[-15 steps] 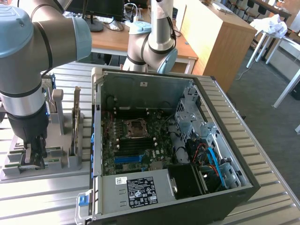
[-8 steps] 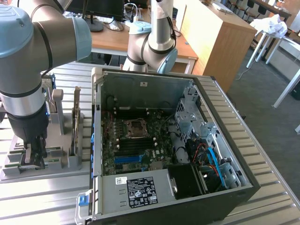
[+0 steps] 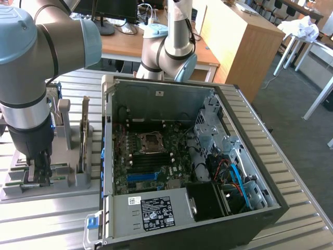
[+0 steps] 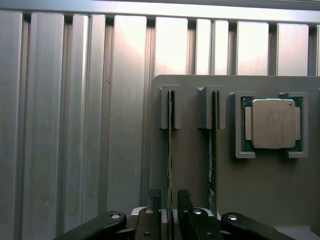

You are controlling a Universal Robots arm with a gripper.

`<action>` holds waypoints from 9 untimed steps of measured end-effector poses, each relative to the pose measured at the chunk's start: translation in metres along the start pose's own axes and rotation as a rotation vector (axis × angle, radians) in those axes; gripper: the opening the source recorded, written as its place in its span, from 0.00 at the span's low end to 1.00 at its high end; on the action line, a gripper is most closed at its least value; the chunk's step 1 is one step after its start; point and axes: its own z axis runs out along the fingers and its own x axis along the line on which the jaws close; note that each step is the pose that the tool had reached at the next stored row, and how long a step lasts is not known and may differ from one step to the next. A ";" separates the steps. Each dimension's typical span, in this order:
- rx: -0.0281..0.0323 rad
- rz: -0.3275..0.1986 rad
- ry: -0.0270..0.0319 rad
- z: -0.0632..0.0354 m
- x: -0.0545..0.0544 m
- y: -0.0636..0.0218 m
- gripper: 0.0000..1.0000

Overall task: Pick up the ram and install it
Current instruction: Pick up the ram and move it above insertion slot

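Observation:
The ram has the grey holder's slots wrapped around its ends. My gripper will next grip the top edge of its bare middle part to pick up the ram.
Two green ram sticks stand edge-on in the slots of a grey holder. My gripper straddles one ram, with a dark finger on each side and a narrow gap still visible, so it is open around it. The other ram stands beside it, untouched. In the exterior view, the gripper is lowered onto the holder at the exterior view's left, next to the open computer case. Inside the case lies the motherboard with its blue slot strip.
A square silver processor chip sits in a pocket of the holder beyond the second stick. A thin upright board stands on the holder near the case wall. Everything rests on a ribbed aluminium table. A wooden desk is behind.

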 end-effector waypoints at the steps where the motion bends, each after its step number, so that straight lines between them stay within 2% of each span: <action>1: 0.0001 0.000 -0.0001 0.0001 0.000 0.0000 0.27; 9: 0.0000 0.000 0.0000 0.0000 -0.001 0.0000 0.27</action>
